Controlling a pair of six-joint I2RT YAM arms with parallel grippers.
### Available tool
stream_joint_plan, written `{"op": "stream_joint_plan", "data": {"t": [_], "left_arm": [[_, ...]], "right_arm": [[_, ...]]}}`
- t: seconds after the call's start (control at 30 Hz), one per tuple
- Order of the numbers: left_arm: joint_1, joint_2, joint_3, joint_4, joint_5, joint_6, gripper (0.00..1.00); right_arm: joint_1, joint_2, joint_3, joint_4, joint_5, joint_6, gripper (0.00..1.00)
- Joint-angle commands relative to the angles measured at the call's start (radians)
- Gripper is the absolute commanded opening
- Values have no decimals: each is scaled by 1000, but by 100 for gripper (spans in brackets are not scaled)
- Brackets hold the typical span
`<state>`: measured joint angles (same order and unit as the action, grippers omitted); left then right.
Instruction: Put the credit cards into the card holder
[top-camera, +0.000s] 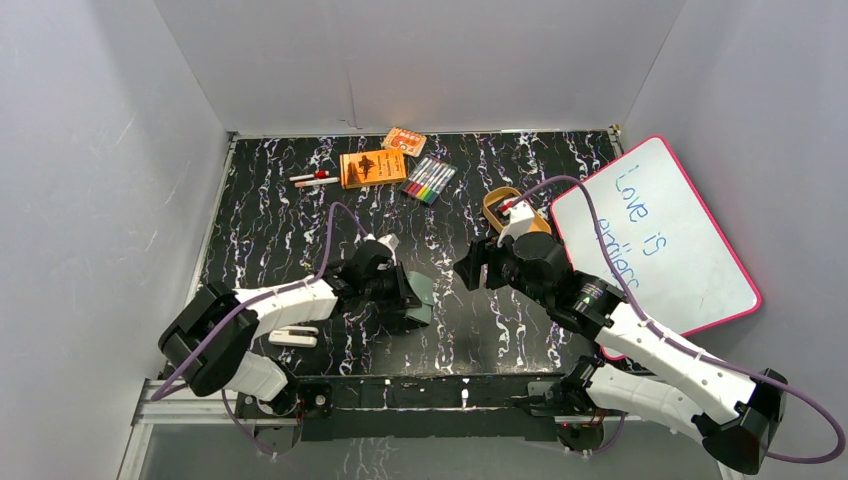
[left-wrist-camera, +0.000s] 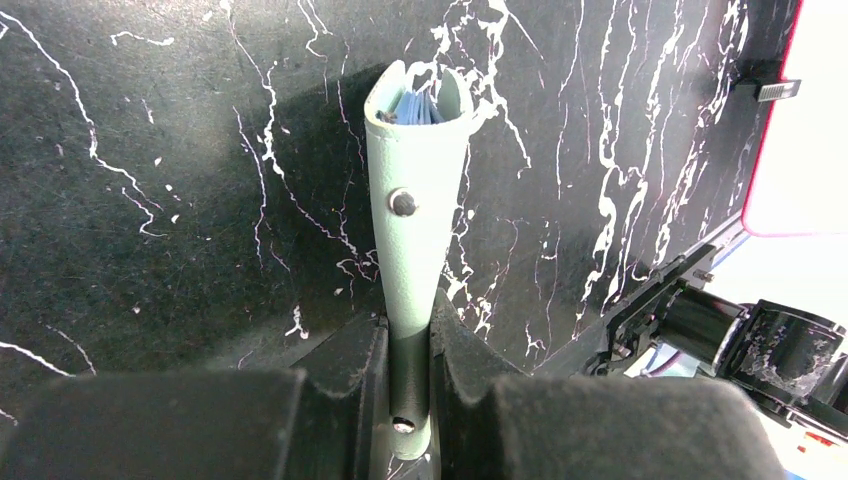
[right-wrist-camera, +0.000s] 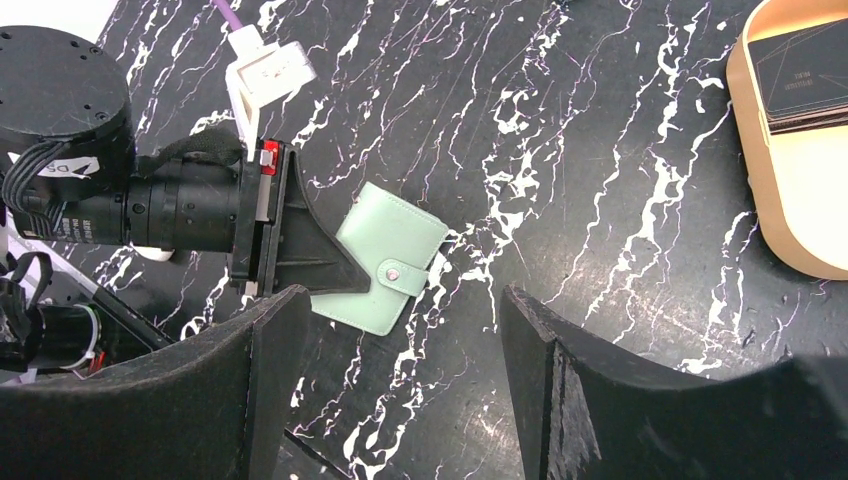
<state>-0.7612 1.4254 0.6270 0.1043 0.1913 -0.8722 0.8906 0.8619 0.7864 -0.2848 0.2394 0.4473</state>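
The closed card holder (right-wrist-camera: 390, 255) is just above a flat, empty spot on the marble table, so it is time for my left gripper to open.
The sage-green card holder (right-wrist-camera: 390, 255) is closed, its snap tab fastened. My left gripper (top-camera: 405, 290) is shut on one edge of it, just above the marble table. In the left wrist view the card holder (left-wrist-camera: 415, 230) shows edge-on between my fingers (left-wrist-camera: 365, 380), with blue sleeves peeking out at its far end. The dark credit cards (right-wrist-camera: 800, 80) lie stacked in the tan oval tray (right-wrist-camera: 790, 230) at the upper right. My right gripper (right-wrist-camera: 402, 325) hangs open and empty beside the holder, apart from it; in the top view this gripper (top-camera: 468, 268) faces the left one.
A pink-framed whiteboard (top-camera: 655, 235) leans at the right. Two orange boxes (top-camera: 372, 167), a pack of markers (top-camera: 430, 178) and loose pens (top-camera: 315, 180) lie at the back. A white object (top-camera: 293, 337) sits near the left arm's base.
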Motion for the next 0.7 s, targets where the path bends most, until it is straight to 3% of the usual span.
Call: {"op": "stream_joint_plan", "data": {"t": [0.0,0.07,0.2,0.3,0.53,0.67], "left_arm": [[0,1,-35,11,-19,-18,0],[0,-5,-44,-3,-32,-14,1],[0,-31,-58,-55,-72,4,22],[0,-62,-72,-86,-103,8,33],[0,-92,-69,-176,-173,16,41],[0,-111,-70,-223,-233,21,51]], "right_arm": [[1,-7,8,27,-1,16,77],[2,-10,7,23,-3,15,77],[2,-19,0,27,-8,13,77],[2,-20,-3,32,-9,11,77],[2,-9,4,36,-12,5,77],[1,-7,3,31,2,1,78]]}}
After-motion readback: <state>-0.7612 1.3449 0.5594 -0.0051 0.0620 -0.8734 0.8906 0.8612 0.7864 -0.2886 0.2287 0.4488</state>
